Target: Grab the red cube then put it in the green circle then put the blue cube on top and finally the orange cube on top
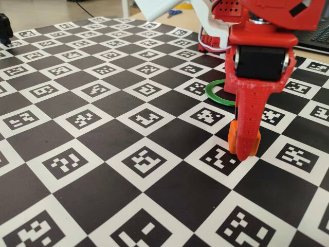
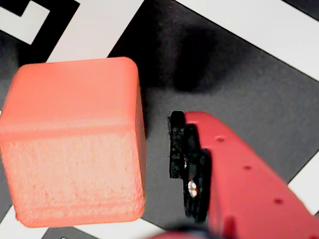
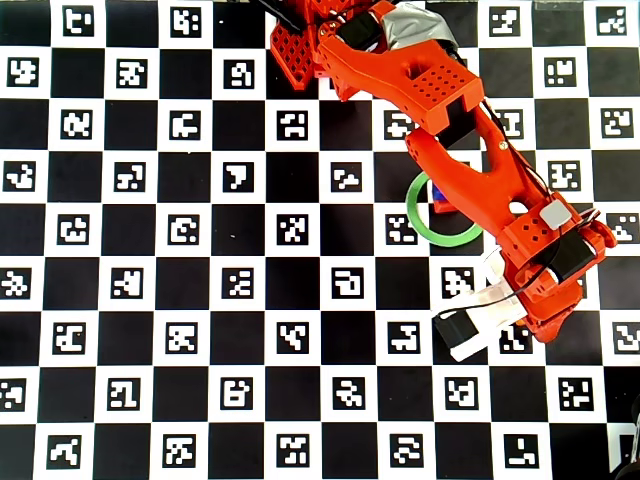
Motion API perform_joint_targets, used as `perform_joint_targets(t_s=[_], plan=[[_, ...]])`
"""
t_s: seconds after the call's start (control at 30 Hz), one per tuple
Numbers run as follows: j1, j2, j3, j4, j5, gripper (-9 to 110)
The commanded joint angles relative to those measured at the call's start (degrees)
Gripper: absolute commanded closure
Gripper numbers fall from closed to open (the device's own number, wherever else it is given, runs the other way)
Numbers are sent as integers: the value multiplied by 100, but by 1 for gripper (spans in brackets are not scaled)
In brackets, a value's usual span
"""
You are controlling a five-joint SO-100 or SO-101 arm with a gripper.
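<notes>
The robot's gripper should next finish the stack in the green circle [image 1: 216, 96], so it should grab the orange cube [image 1: 233, 138] by its opposite sides.
The orange cube [image 1: 233, 138] sits on a black square of the mat. My red gripper [image 1: 246, 146] is lowered around it. In the wrist view the orange cube [image 2: 75, 144] fills the left side. The black pad [image 2: 177, 144] of one red finger stands just right of it, with a narrow gap between them. The other finger is out of view, and the gripper is open. The green circle [image 1: 216, 96] lies behind the gripper. In the overhead view the green circle [image 3: 432, 232] holds the blue cube [image 3: 436, 188], which the arm mostly covers. The red cube is mostly hidden.
A black-and-white checker mat [image 1: 103, 154] with printed markers covers the table. The arm's base [image 3: 298, 48] stands at the mat's top edge in the overhead view. A white camera mount [image 3: 475, 325] juts from the wrist. A laptop [image 1: 314, 35] lies at the far right.
</notes>
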Motion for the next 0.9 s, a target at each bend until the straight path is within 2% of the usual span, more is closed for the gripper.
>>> perform_joint_targets(t_s=[0.0,0.33,0.87], plan=[[-53,237,-475,-35,9,66],[-70,167,-492,-79,18,68],[-70,123,-492,-158,44,84]])
